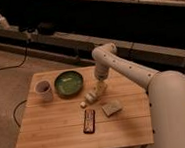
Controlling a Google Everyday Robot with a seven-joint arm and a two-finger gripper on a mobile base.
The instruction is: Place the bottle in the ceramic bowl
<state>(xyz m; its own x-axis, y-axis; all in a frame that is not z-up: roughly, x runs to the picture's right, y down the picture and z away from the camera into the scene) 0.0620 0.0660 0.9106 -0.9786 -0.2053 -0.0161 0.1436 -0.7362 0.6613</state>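
My gripper grabs the small white bottle by its base end [97, 91], opposite the cap, next, to put the bottle in the ceramic bowl [68, 83].
The small white bottle [90, 97] lies on its side on the wooden table [53, 136], just right of the ceramic bowl [68, 83], with its cap pointing toward the table's front. The bowl is round, glossy green inside and has nothing in it. My gripper [100, 87] points down at the bottle's far end, right above it, with its fingers open. My white arm reaches in from the right and bends at a joint above the table's back edge. The bottle rests on the table and is not lifted.
A pale cup stands left of the bowl. A flat beige block [111, 107] and a dark remote-like bar [89, 120] lie in front of the bottle. Dark benches and cables run behind the table.
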